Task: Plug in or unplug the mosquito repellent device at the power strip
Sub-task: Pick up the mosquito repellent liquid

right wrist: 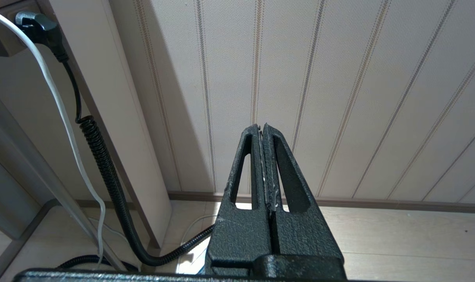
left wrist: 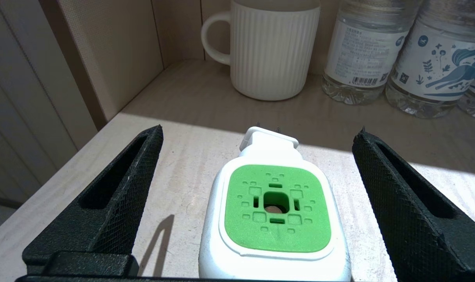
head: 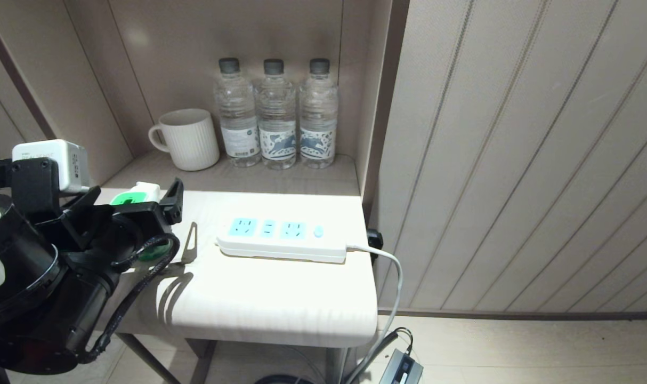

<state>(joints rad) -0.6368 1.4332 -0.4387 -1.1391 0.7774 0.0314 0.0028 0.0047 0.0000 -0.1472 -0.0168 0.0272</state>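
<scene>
My left gripper grabs the mosquito repellent device by its green-and-white cap [head: 135,196] next, to plug the device into the power strip [head: 281,240].
The mosquito repellent device [left wrist: 274,211] stands upright on the left part of the table, its green-and-white cap up and its plug prongs turned toward the mug. My left gripper [left wrist: 260,131] is open. Its black fingers [left wrist: 116,196] flank the device on both sides with clear gaps and do not touch it. In the head view the device [head: 134,195] shows between the fingers of the left gripper [head: 136,193]. The white power strip [head: 281,240] lies flat to its right with nothing plugged into its light-blue sockets. My right gripper [right wrist: 261,127] is shut and empty, low beside the table, facing the wall panel.
A white ribbed mug [head: 187,138] and three clear water bottles [head: 275,114] stand in the alcove behind the table [head: 259,298]. The strip's white cord [head: 393,266] hangs off the right edge. A black coiled cable [right wrist: 104,164] runs down the wall.
</scene>
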